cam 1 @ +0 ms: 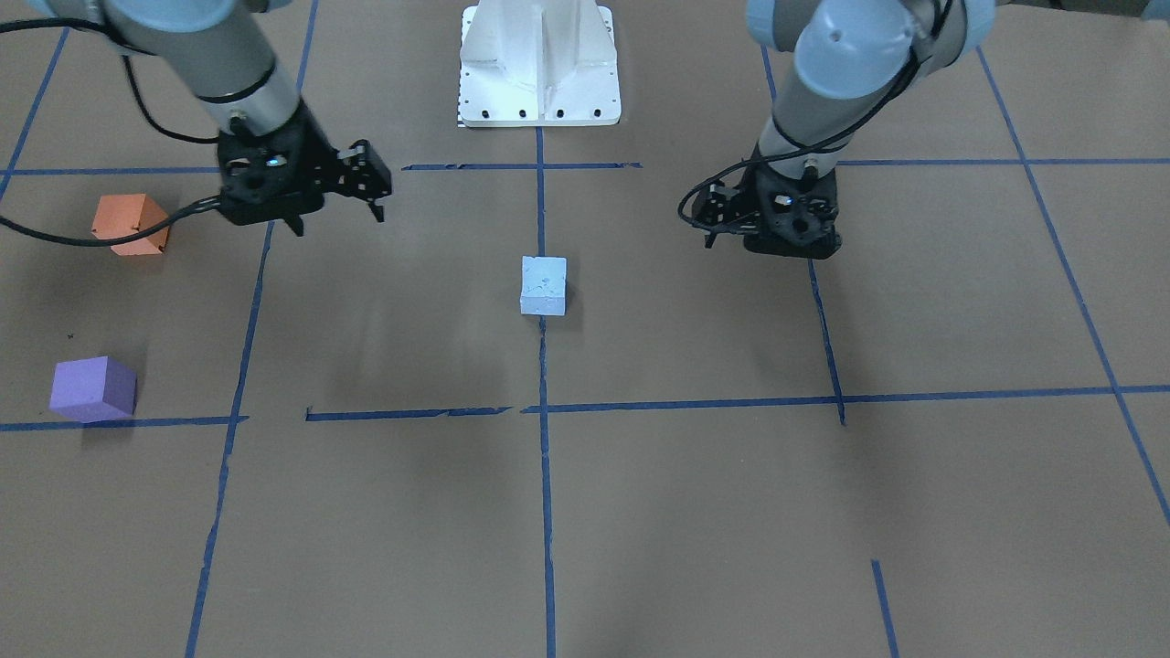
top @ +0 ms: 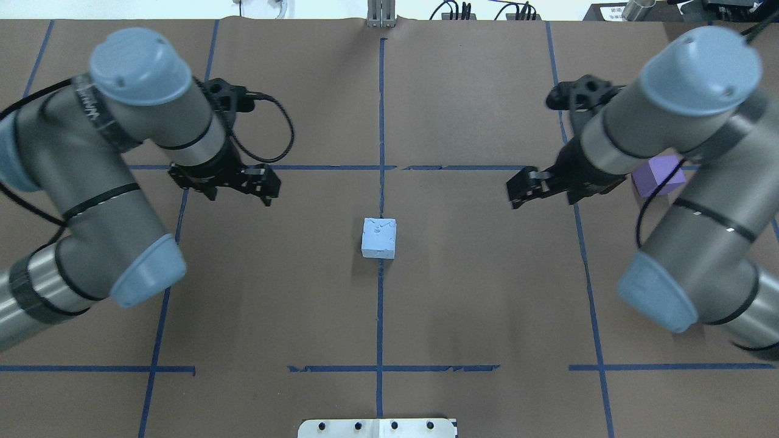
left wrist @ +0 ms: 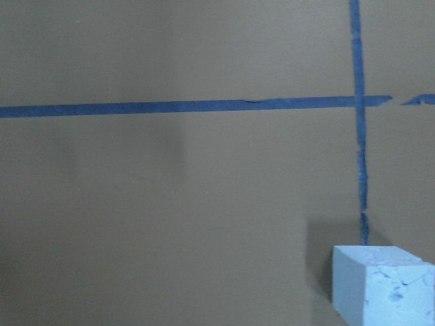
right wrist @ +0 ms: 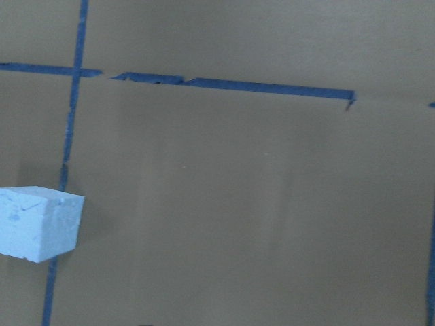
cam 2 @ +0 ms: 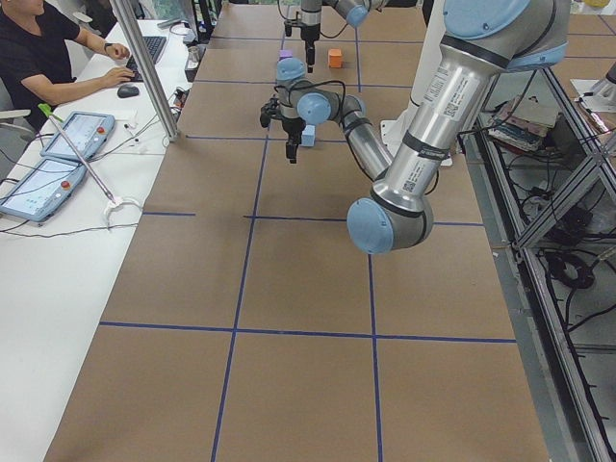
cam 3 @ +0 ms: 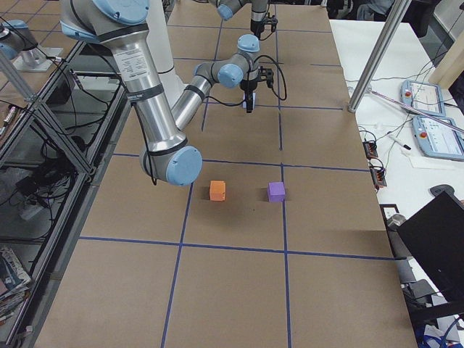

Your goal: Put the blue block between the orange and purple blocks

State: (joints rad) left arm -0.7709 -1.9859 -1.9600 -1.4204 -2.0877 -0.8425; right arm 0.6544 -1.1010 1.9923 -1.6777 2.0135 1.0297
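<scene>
My right gripper is going to grab the pale blue block by its opposite sides next, to put it between the orange and purple blocks.
The light blue block (cam 1: 543,285) sits on the centre tape line of the brown table, also in the overhead view (top: 379,238) and at the edge of both wrist views (left wrist: 384,285) (right wrist: 37,223). The orange block (cam 1: 131,224) and purple block (cam 1: 93,388) sit apart on the robot's right side (cam 3: 217,190) (cam 3: 276,191). In the overhead view the purple block (top: 657,175) peeks out behind the right arm and the orange one is hidden. My left gripper (cam 1: 708,219) (top: 271,187) and right gripper (cam 1: 375,183) (top: 513,193) hover open and empty on either side of the blue block.
The robot's white base plate (cam 1: 539,64) is at the table's near edge. Blue tape lines (cam 1: 545,475) grid the table. An operator (cam 2: 48,58) sits at a side desk with tablets (cam 2: 43,183). A metal post (cam 3: 373,54) stands by that desk.
</scene>
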